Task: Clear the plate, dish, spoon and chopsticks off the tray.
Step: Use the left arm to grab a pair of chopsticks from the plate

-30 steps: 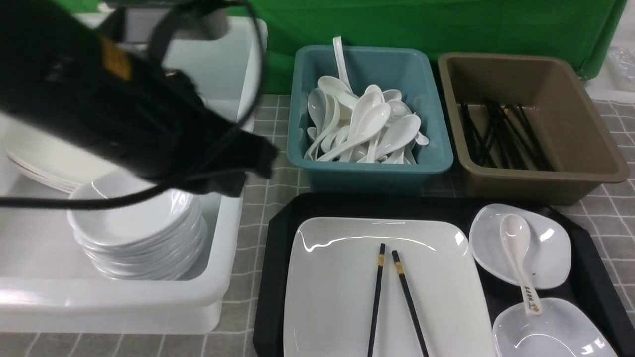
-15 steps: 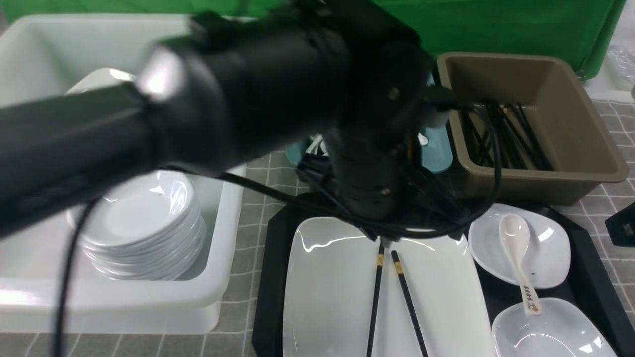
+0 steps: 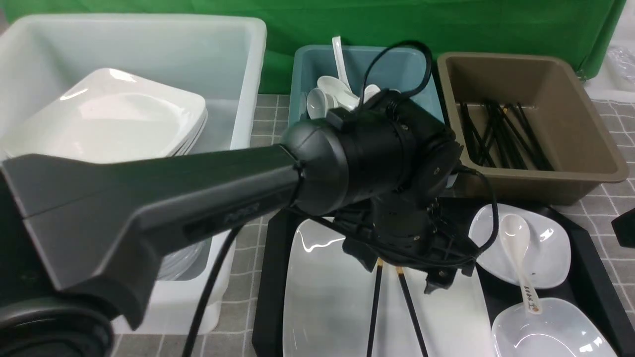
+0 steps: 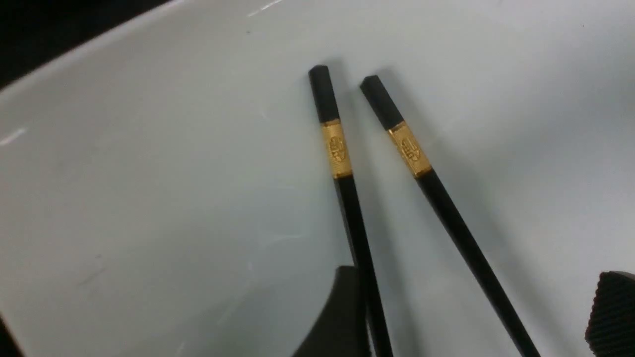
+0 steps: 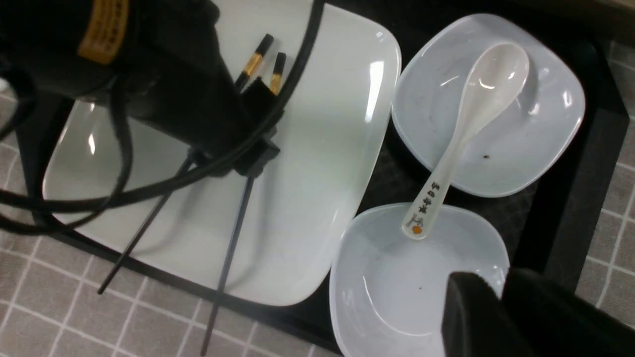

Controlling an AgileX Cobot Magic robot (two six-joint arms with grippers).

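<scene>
I will next grab both black chopsticks with my left gripper just below their gold bands, because the gap between them is narrow there. The chopsticks spread apart toward their thin ends.
The black chopsticks (image 3: 374,302) lie side by side on the large white square plate (image 3: 327,297), which sits on the black tray (image 3: 590,267). My left gripper (image 3: 402,272) hangs low over their gold-banded ends. In the left wrist view it (image 4: 478,297) is open, with both chopsticks (image 4: 347,198) between its fingers. The white spoon (image 3: 518,258) rests across two small white dishes: its bowl is in the far dish (image 3: 550,248) and its handle end is on the near dish (image 3: 550,332). My right gripper (image 5: 496,285) is shut and empty above the near dish's edge (image 5: 377,297).
A white bin (image 3: 248,49) with stacked plates and dishes stands on the left. A teal bin (image 3: 307,54) of spoons and a brown bin (image 3: 595,163) of chopsticks stand behind the tray. My left arm crosses the middle of the front view and hides part of them.
My left arm has swung from over the white bin to the right and down over the chopsticks. My right gripper has come into view at the right edge.
</scene>
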